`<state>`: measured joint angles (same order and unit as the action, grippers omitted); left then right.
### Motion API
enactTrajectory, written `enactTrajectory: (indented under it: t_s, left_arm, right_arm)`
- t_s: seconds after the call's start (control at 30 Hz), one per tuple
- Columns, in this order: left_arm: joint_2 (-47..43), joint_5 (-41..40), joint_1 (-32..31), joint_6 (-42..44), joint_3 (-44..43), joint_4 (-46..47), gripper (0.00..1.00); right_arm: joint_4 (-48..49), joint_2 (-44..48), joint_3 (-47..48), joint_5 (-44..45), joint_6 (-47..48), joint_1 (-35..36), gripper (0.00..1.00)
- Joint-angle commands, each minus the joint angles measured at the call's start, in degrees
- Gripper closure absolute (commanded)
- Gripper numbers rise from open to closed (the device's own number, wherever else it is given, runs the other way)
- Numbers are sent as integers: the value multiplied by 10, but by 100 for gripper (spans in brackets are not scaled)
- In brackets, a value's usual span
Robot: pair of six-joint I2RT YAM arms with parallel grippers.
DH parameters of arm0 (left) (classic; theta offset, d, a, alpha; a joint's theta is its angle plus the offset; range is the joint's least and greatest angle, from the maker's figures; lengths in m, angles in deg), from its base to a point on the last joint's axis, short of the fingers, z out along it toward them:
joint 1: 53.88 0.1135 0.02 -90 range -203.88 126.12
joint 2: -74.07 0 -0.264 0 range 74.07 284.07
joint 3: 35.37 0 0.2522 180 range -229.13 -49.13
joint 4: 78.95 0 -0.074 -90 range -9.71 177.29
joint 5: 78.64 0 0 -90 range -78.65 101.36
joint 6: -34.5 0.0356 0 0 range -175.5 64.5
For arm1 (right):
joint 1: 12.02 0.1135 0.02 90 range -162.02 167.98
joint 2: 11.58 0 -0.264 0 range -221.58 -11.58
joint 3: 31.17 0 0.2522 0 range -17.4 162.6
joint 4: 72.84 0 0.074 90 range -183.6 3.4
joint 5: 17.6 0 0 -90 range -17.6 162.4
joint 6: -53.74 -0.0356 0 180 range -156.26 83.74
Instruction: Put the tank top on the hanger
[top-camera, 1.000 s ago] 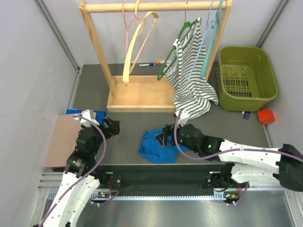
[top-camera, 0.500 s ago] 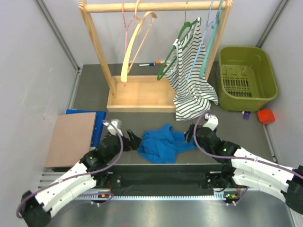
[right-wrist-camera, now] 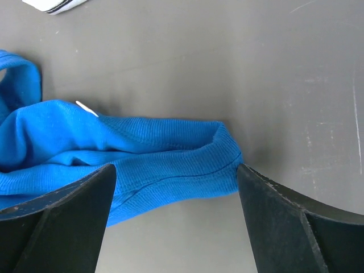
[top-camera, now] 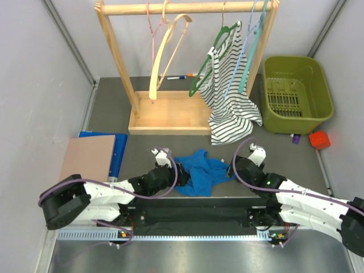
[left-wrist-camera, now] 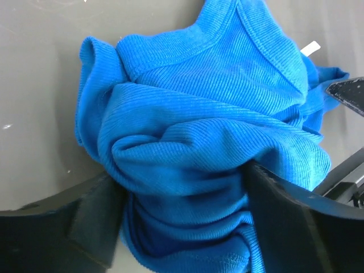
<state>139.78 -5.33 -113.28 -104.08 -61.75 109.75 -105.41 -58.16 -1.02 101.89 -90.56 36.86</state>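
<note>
I will grab the tank top by its folded strap end with my right gripper next. Then my left gripper can spread the tank top out for hanging.
The royal-blue tank top point(top-camera: 200, 172) lies crumpled on the dark table near the front, between my two grippers. My left gripper point(top-camera: 180, 174) is at its left edge; in the left wrist view the gripper point(left-wrist-camera: 182, 190) is open with a thick bunch of the top point(left-wrist-camera: 193, 96) filling the gap between the jaws. My right gripper point(top-camera: 235, 169) is at the top's right end; in the right wrist view the gripper point(right-wrist-camera: 176, 182) is open and straddles a folded strap end of the top point(right-wrist-camera: 125, 153) on the table. The thin pink hanger point(top-camera: 152, 31) hangs on the rack's rail at the back left.
A wooden rack point(top-camera: 170, 116) stands at the back with a cream hanger point(top-camera: 165, 54), a green hanger point(top-camera: 211, 60), a teal hanger point(top-camera: 253, 48) and a striped top point(top-camera: 232, 99). A green basket point(top-camera: 296, 111) is back right, a red block point(top-camera: 319, 139) by it, a brown board point(top-camera: 85, 162) left.
My left arm has swung right from beside the board to the tank top's left edge. My right gripper has drawn back from the top's middle to its right end, and the top has spread rightward.
</note>
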Motion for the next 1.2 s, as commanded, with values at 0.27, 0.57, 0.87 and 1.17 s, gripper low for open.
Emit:
enactTrajectory:
  t_s: [0.27, 0.57, 0.87, 1.17]
  left_arm:
    - [-50, -88, -3, 28, -4, 22, 100]
    - [-243, -214, 113, 237, -113, -221, 100]
    - [-262, -196, 239, 257, -166, -313, 60]
    - [-286, -146, 238, 239, -161, -317, 27]
  right_arm:
    - [44, -39, 1, 0, 6, -4, 49]
    - [11, -22, 47, 8, 39, -4, 100]
    - [-113, 124, 124, 95, 62, -4, 100]
    - [-143, 170, 110, 103, 63, -4, 100]
